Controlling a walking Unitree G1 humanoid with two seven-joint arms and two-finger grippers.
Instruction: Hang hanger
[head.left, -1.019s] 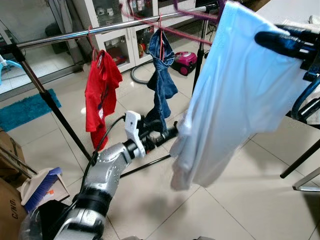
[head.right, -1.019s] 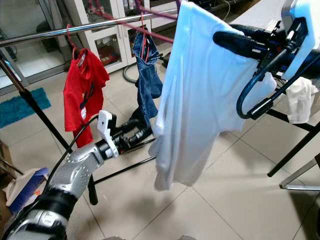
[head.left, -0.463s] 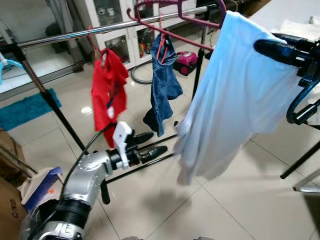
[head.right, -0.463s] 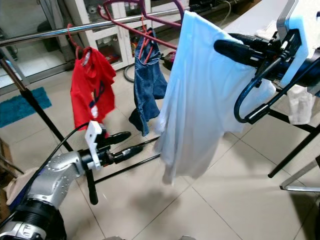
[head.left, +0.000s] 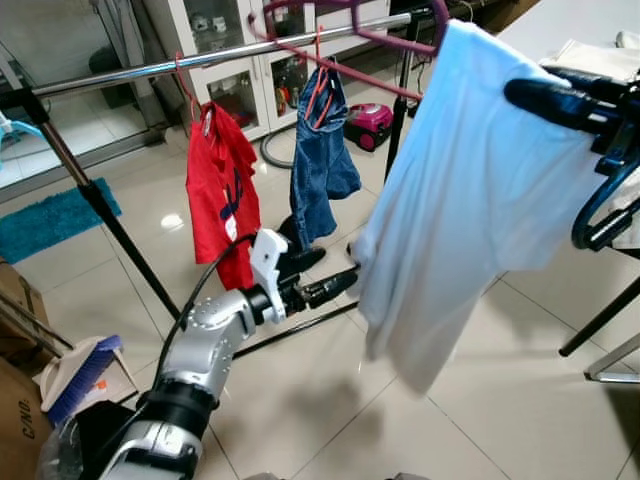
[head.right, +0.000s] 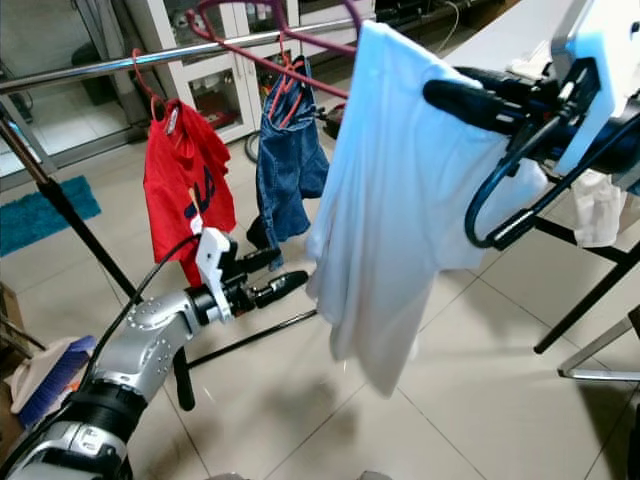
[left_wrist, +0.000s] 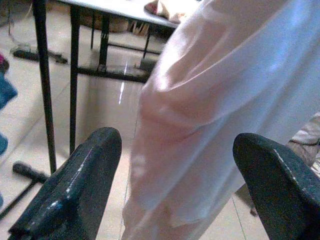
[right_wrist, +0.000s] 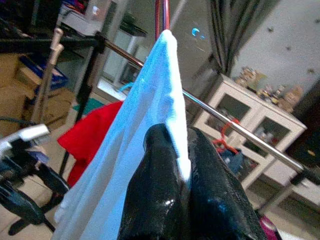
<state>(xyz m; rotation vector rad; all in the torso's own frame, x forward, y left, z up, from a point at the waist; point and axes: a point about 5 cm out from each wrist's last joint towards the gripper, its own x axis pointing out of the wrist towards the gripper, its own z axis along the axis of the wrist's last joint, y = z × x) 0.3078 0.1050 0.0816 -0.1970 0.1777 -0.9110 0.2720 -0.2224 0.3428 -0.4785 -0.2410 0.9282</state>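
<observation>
The shirt's wide cloth (head.left: 470, 185) hangs slack, while its free hanging edge (head.left: 370, 275) falls in a narrow fold, so my left gripper needs to grab the shirt by that edge next.
A pale blue shirt (head.left: 470, 200) hangs from a maroon hanger (head.left: 370, 85) whose hook reaches up toward the chrome rail (head.left: 200, 62). My right gripper (right_wrist: 172, 137) is high at the right and shut on the shirt's shoulder fabric, so the hanger arm under the cloth is hidden. My left gripper (head.left: 335, 266) is open, low in the middle, its tips just short of the shirt's left edge. In the left wrist view the cloth sits between the two spread fingers (left_wrist: 90, 170). On the rail hang a red shirt (head.left: 222, 190) and a denim garment (head.left: 320, 150).
The rack's black legs (head.left: 110, 220) slant to the floor at the left. A table with black legs (head.left: 600, 320) stands at the right. A brush (head.left: 85, 370) and a cardboard box (head.left: 15, 400) lie at the lower left. A pink vacuum (head.left: 365, 122) sits behind the rack.
My left gripper drew back from the shirt's hem and opened, then came up and right again to its edge. The shirt's lower part swung; the red shirt and denim sway.
</observation>
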